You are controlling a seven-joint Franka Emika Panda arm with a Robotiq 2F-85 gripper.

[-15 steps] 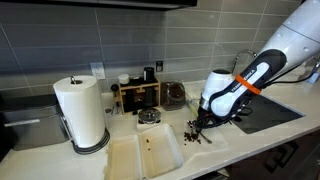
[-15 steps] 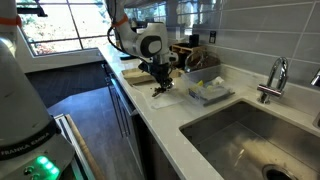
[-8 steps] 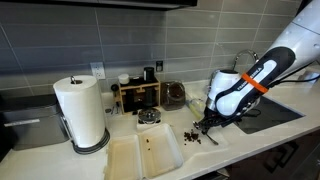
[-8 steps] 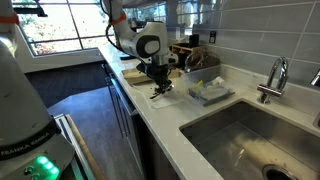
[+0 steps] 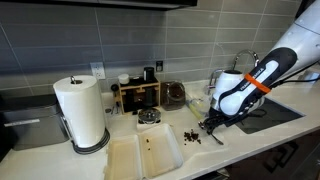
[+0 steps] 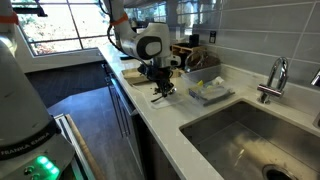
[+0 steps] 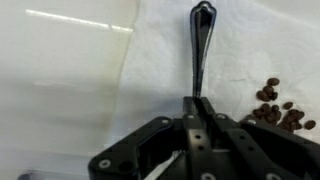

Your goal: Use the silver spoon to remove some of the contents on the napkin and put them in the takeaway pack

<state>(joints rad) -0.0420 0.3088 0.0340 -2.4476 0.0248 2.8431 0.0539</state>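
Observation:
I will release the silver spoon with my gripper, because the spoon's far end is resting on the white napkin ahead of my fingers.
In the wrist view my gripper (image 7: 197, 103) is shut on the silver spoon (image 7: 201, 50). The spoon reaches out ahead of the jaws over the white napkin (image 7: 160, 55). The contents (image 7: 276, 108), dark brown beans, lie on the napkin to the right of the spoon and apart from it. In an exterior view the gripper (image 5: 213, 123) is low over the counter, just right of the scattered contents (image 5: 193, 134). The open foam takeaway pack (image 5: 143, 156) lies to their left, with a few dark bits inside. The gripper (image 6: 160, 88) also shows in the other exterior view, low over the counter.
A tall paper towel roll (image 5: 82, 112) stands beyond the pack. A round metal tin (image 5: 149, 118) and a wooden rack (image 5: 137, 95) are behind it. A sink (image 6: 250, 135) with a tap (image 6: 273, 78) lies along the counter, with a tray of items (image 6: 208, 91) beside it.
The gripper, still holding the spoon, has slid sideways off the pile of beans, away from the takeaway pack. The jaws stay shut.

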